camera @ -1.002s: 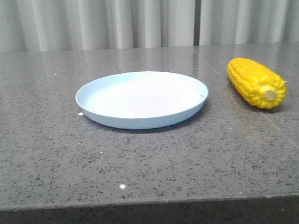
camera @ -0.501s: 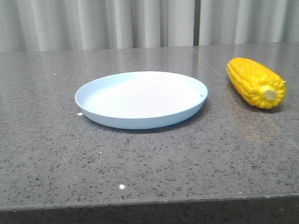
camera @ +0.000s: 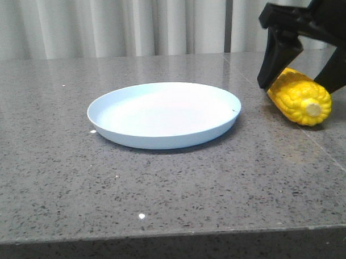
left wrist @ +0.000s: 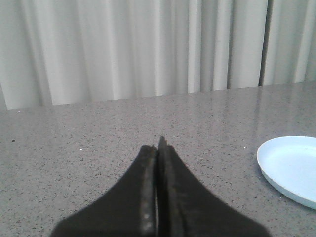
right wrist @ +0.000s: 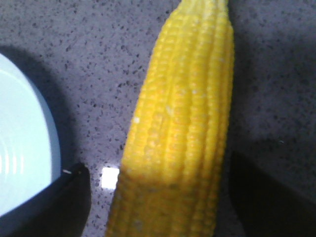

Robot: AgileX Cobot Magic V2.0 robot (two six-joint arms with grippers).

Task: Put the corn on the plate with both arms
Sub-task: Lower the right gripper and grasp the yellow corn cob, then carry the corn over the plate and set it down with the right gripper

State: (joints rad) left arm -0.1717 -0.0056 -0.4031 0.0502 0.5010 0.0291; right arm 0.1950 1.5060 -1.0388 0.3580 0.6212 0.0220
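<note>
My right gripper's fingers stand on either side of the yellow corn (camera: 301, 98), and closing now would catch the corn. It is time for my right gripper to close on the corn.
The yellow corn (camera: 301, 98) lies on the grey table to the right of the pale blue plate (camera: 164, 114), its pale stub end toward the front. My right gripper (camera: 301, 80) is open and straddles the corn's far half, one finger on each side, with gaps on both sides. In the right wrist view the corn (right wrist: 182, 133) runs between the two dark fingers (right wrist: 59, 207), and the plate's rim (right wrist: 27, 148) shows beside it. My left gripper (left wrist: 159, 148) is shut and empty, high over bare table, with the plate's edge (left wrist: 291, 170) off to its side.
A grey speckled stone table (camera: 163, 186) with its front edge near the bottom of the front view. A pale curtain (camera: 129, 23) hangs behind the table. A seam (camera: 327, 155) in the stone runs under the corn.
My right gripper has come into the front view from the upper right and now stands open over the corn. The corn and plate have not moved.
</note>
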